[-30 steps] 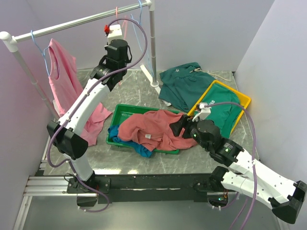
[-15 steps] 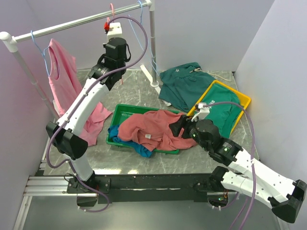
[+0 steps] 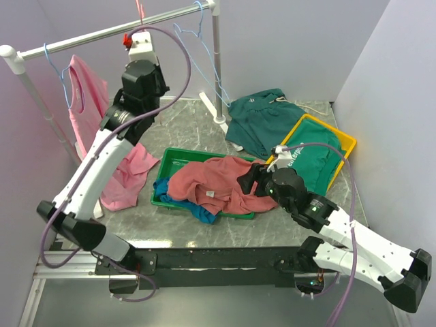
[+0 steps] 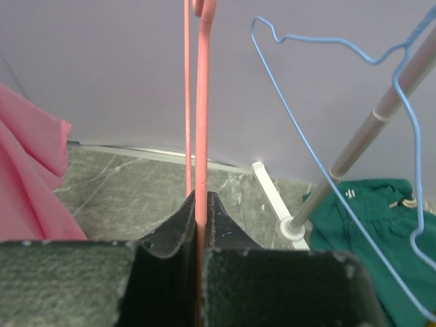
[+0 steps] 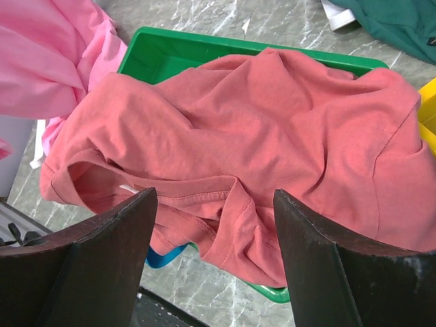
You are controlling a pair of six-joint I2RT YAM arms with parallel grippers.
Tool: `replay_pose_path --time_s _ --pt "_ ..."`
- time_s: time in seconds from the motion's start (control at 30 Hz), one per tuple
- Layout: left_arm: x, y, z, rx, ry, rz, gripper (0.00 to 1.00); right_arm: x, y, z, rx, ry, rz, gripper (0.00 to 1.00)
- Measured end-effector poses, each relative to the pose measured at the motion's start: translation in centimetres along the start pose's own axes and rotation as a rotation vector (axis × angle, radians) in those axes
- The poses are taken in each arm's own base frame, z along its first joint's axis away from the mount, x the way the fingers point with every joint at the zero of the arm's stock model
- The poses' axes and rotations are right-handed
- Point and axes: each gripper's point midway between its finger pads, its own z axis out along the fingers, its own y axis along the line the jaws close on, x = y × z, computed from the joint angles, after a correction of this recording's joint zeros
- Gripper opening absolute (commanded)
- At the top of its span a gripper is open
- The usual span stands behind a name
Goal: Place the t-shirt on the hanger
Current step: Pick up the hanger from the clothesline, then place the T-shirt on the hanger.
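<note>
The salmon-red t-shirt needs to be grabbed next by its neck opening's edge (image 3: pixel 227 193) (image 5: pixel 223 187) with my right gripper. This keeps the opening free, so the hanger can go in.
The salmon-red t-shirt (image 3: pixel 216 180) lies crumpled in the green tray (image 3: pixel 174 158), draping over its front rim. It fills the right wrist view (image 5: pixel 272 129), neck opening to the left. My right gripper (image 3: pixel 247 180) hovers open and empty just above the shirt's right side (image 5: pixel 214 193). My left gripper (image 3: pixel 139 33) is raised at the rail and shut on the thin coral-pink hanger (image 4: pixel 201 102), whose wire runs straight up between the jaws (image 4: pixel 201 199). Only the hanger's top (image 3: pixel 139 9) shows in the top view.
A clothes rail (image 3: pixel 88 37) crosses the back, with a lighter pink shirt (image 3: pixel 88 109) on a blue hanger and a light blue wire hanger (image 3: pixel 199 41) near the upright pole (image 3: pixel 216 61). Green garments (image 3: pixel 262 119) lie behind and in the yellow tray (image 3: pixel 346 142). A blue garment (image 3: pixel 202 213) lies under the t-shirt.
My left arm has swung left and upward along the rail, carrying the hanger. My right gripper has edged slightly left over the t-shirt, still open.
</note>
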Motion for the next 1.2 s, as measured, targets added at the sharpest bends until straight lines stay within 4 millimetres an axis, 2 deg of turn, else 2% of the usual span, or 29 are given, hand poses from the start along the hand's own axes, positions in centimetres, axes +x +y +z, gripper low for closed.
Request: replay_pose_path --time_s 0.3,0.43,0.6,0.67,0.77,0.93,1.03,1.2 --pt "2.4 0.9 -3.5 0.098 0.056 0.011 0.01 -0.1 0.1 0.1 -0.002 -0.005 0.0 0.77" --pt "4.1 1.2 -6.0 0.176 0.101 0.019 0.01 -0.1 0.0 0.1 0.001 -0.007 -0.006 0.76" --pt "5.0 2.0 -10.5 0.305 0.144 0.038 0.01 0.3 -0.4 0.2 0.001 -0.011 -0.016 0.7" --pt "5.3 2.5 -13.1 0.366 0.155 0.037 0.01 1.2 -1.1 0.3 0.009 -0.003 -0.02 0.66" --pt "5.6 3.4 -17.1 0.464 0.157 0.037 0.01 2.9 -1.8 0.6 0.019 0.027 -0.031 0.65" --pt "5.8 3.4 -22.6 0.673 0.141 0.089 0.01 5.1 -1.5 1.5 0.028 0.082 -0.06 0.66" --pt "7.0 3.0 -24.7 0.769 0.171 0.13 0.01 6.2 -1.4 2.2 0.037 0.109 -0.068 0.65" --pt "9.2 2.8 -26.1 0.846 0.249 0.207 0.01 7.3 -1.6 3.2 0.058 0.136 -0.083 0.6"
